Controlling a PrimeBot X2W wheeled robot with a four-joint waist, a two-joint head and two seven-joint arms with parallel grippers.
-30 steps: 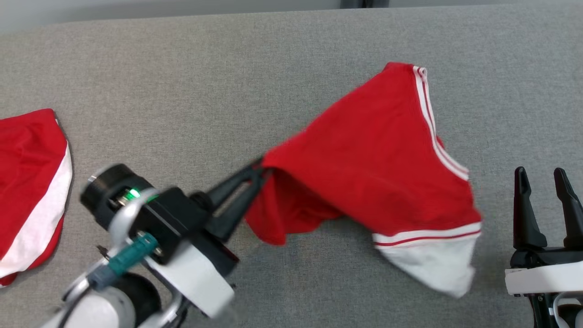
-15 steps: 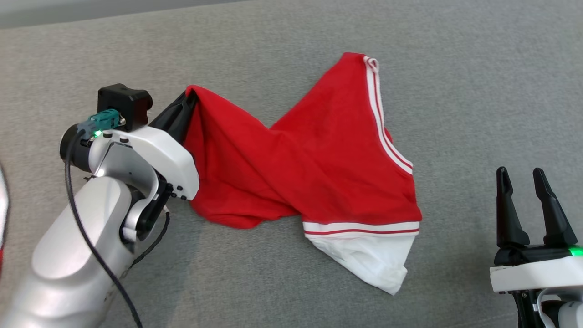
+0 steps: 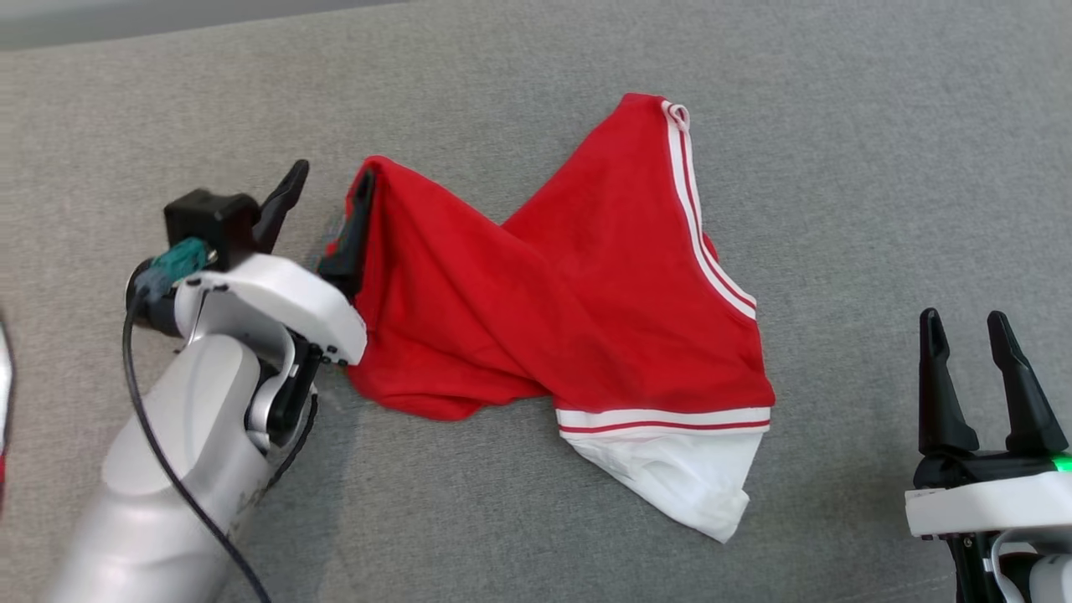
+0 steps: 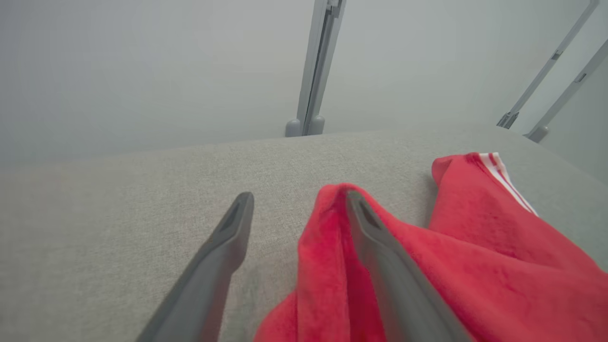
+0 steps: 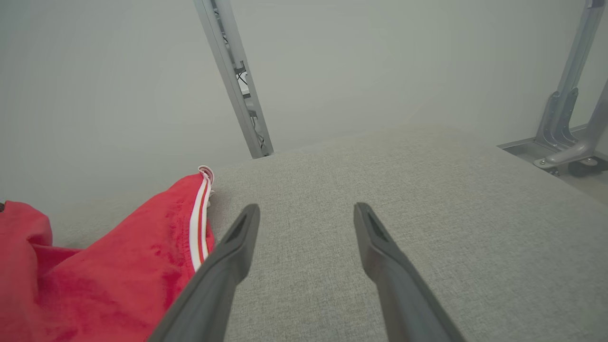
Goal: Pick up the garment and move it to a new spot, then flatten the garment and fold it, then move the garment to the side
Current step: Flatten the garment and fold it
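Observation:
My left gripper pinches the shirt's raised hem corner (image 3: 376, 172) next, since it stands up in a fold while the rest of the cloth (image 3: 628, 301) lies slack.
A red garment (image 3: 586, 318) with white stripes and a white hem lies crumpled in the middle of the grey table (image 3: 879, 167). My left gripper (image 3: 331, 177) stands open at the garment's left corner. That raised red corner still drapes over its right finger, with nothing pinched between the jaws. In the left wrist view the gripper (image 4: 299, 199) is spread wide, with red cloth (image 4: 498, 266) wrapped around the right finger (image 4: 380, 247). My right gripper (image 3: 963, 327) hovers open at the lower right, apart from the garment. The right wrist view shows it (image 5: 306, 211) open, the garment (image 5: 118, 275) to its left.
A sliver of another red and white cloth (image 3: 3, 377) shows at the head view's far left edge. Grey metal posts (image 4: 313, 71) (image 5: 237, 80) stand beyond the table's far edge. Bare grey cloth surface surrounds the garment on all sides.
The left gripper dragged the garment's corner to the left and away, then opened and let it go. The head camera shifted. The right gripper stayed open in place.

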